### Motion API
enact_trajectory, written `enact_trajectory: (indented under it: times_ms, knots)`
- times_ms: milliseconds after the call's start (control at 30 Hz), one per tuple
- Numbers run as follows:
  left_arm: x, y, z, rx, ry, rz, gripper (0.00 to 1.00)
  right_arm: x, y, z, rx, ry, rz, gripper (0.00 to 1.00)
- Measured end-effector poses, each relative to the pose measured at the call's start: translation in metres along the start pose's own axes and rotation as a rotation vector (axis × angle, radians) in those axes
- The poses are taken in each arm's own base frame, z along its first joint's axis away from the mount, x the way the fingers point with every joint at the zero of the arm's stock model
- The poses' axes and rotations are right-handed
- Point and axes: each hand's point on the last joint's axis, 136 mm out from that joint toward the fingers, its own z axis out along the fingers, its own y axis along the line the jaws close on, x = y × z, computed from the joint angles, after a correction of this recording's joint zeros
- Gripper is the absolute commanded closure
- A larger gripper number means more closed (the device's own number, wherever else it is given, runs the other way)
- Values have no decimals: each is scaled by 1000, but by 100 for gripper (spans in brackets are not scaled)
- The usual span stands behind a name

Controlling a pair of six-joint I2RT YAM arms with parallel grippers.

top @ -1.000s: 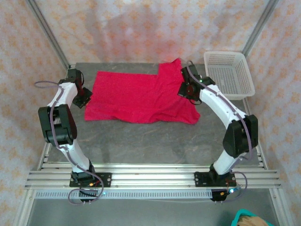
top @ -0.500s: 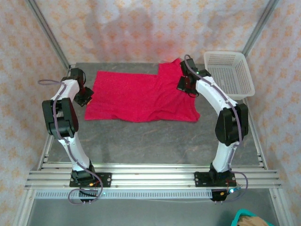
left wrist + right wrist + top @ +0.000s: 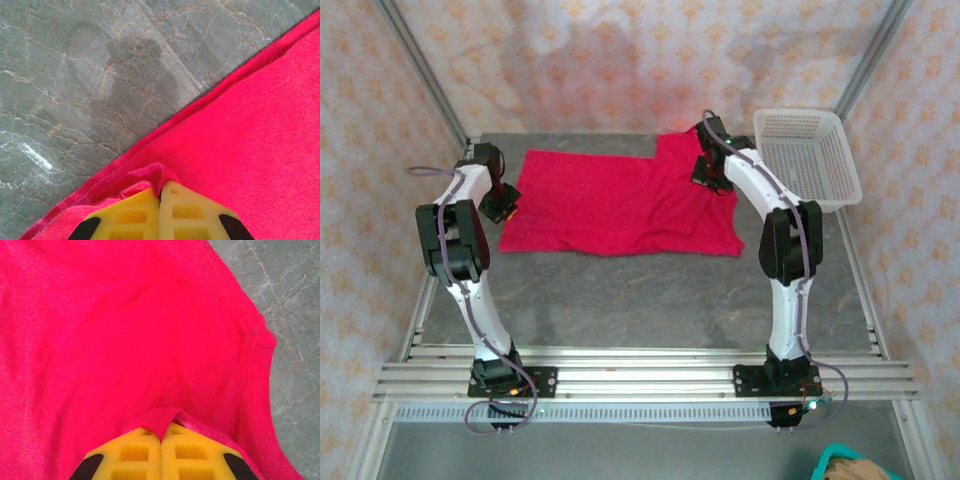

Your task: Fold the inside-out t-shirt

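Note:
The pinched hem is low over the flat table with the shirt spread beside it and would lie flat, so my left gripper opens now.
The inside-out t-shirt (image 3: 615,205), bright red-pink, lies spread across the far half of the table. At its left edge my left gripper (image 3: 503,205) is shut on a small pinch of the hem (image 3: 161,176); its yellow fingers (image 3: 131,215) meet with fabric caught between them. My right gripper (image 3: 712,175) is shut on a fold of the shirt (image 3: 162,421) at the shirt's far right part, where the cloth rises toward the back. A sleeve or neck seam (image 3: 257,365) runs along the right of the right wrist view.
A white mesh basket (image 3: 810,155) stands at the back right, close to the right arm. The grey marbled tabletop (image 3: 640,290) stretches bare between the shirt and the arm bases. Metal frame posts (image 3: 430,80) and patterned walls close in the sides.
Both arms have stretched farther from their bases. The right gripper carried its pinch of shirt toward the back, the left gripper moved slightly back too; the shirt's near edge has pulled straighter.

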Motion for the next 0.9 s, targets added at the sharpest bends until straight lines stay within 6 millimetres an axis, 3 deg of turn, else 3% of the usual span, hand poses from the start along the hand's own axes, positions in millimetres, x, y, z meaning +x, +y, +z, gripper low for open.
enact_trajectory:
  times_ms: [33, 67, 100, 133, 200, 233, 367, 467, 600, 667, 767, 900]
  knots:
    - [-1, -1, 0, 2, -3, 2, 98, -3, 1, 4, 2, 0, 0, 99]
    - [-2, -2, 0, 3, -4, 2, 80, -6, 1, 9, 7, 5, 2, 90]
    - [-4, -3, -1, 5, -6, 7, 53, -10, 1, 13, 11, 9, 6, 75]
    - [-5, -4, -1, 8, -9, 8, 39, -13, 2, 17, 13, 13, 8, 66]
    - [-9, -7, -4, 14, -18, 11, 19, -22, 5, 23, 11, 22, 12, 56]
    - [-10, -8, -5, 14, -24, 11, 17, -25, 7, 24, 7, 26, 15, 54]
    - [-14, -7, -23, 4, -78, 34, 20, -19, 6, 22, -9, 57, 14, 57]
    - [8, -5, -57, 47, -126, 67, 25, 24, -4, 18, -29, 138, 29, 59]
    - [58, -15, -94, 200, -131, 129, 29, 86, -11, 15, -77, 242, 76, 59]
    - [75, -17, -88, 237, -89, 141, 31, 105, -7, 20, -104, 271, 99, 58]
    - [94, -5, -57, 205, -10, 136, 33, 121, 0, 28, -134, 293, 125, 56]
    - [111, 9, -36, 164, 57, 134, 34, 118, 14, 29, -181, 271, 152, 56]
